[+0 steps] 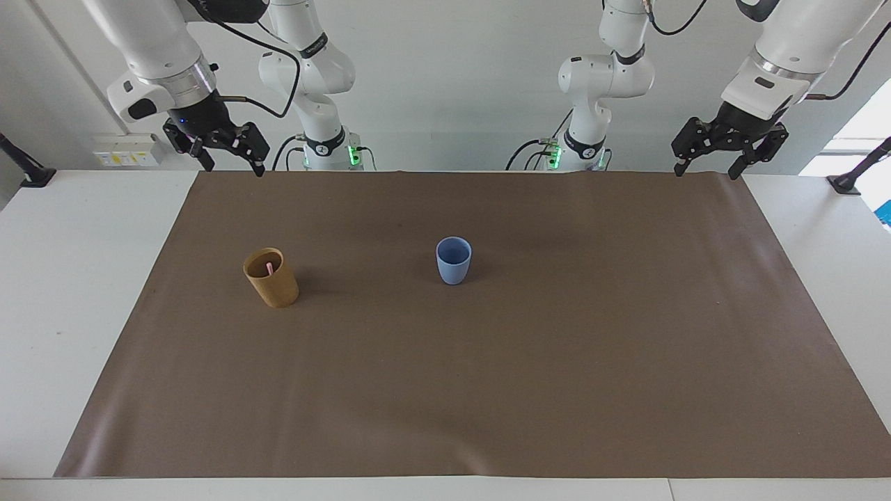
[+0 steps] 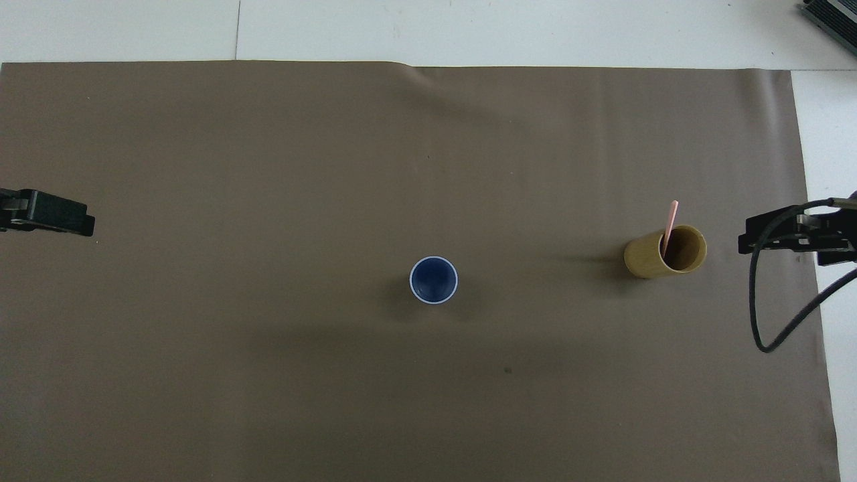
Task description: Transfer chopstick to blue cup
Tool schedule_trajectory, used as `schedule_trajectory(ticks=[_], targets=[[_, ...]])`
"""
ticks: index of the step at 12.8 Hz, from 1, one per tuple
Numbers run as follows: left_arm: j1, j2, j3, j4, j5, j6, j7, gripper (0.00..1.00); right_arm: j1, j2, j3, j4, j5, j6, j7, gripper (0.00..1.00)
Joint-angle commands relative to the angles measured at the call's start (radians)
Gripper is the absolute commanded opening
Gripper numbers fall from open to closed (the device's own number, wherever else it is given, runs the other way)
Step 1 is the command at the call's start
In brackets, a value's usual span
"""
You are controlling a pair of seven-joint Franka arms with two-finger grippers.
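The pale-pink chopstick has to go into the blue cup (image 2: 434,280), so my right gripper needs to grab the chopstick next by its exposed upper end (image 2: 673,209).
A single pale-pink chopstick (image 1: 269,267) (image 2: 670,224) stands leaning inside a tan cylindrical cup (image 1: 273,284) (image 2: 648,259) toward the right arm's end of the table, its tip sticking out above the rim. The blue cup (image 1: 453,263) (image 2: 434,280) stands upright and empty near the middle of the mat. My right gripper (image 1: 234,167) hangs open over the mat's right end in the overhead view, above and well apart from the tan cup. At the other end of the mat, my left gripper (image 1: 705,171) hangs open. Neither holds anything.
A brown mat (image 1: 557,362) covers most of the white table (image 1: 69,292). A black cable (image 2: 770,321) loops down from the right arm beside the tan cup. A dark device (image 2: 830,17) lies at the table's corner farthest from the robots.
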Motion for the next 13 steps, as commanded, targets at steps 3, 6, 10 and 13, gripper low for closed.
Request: schedule_trajectory(ticks=[3, 6, 10, 13], targets=[[0.017, -0.003, -0.010, 0.010, 0.007, -0.019, 0.003, 1.00, -0.015, -0.023, 0.001, -0.052, 0.021, 0.095, -0.033, 1.00], [0.017, -0.003, -0.010, 0.010, 0.007, -0.021, 0.003, 1.00, -0.024, 0.005, 0.001, -0.135, 0.067, 0.291, -0.321, 1.00], [0.017, -0.003, -0.010, 0.010, 0.007, -0.021, 0.003, 1.00, -0.016, 0.008, 0.001, -0.302, 0.186, 0.570, -0.618, 1.00], [0.015, -0.003, -0.011, 0.010, 0.007, -0.021, 0.003, 1.00, -0.026, 0.008, 0.001, -0.422, 0.254, 0.694, -0.910, 1.00]])
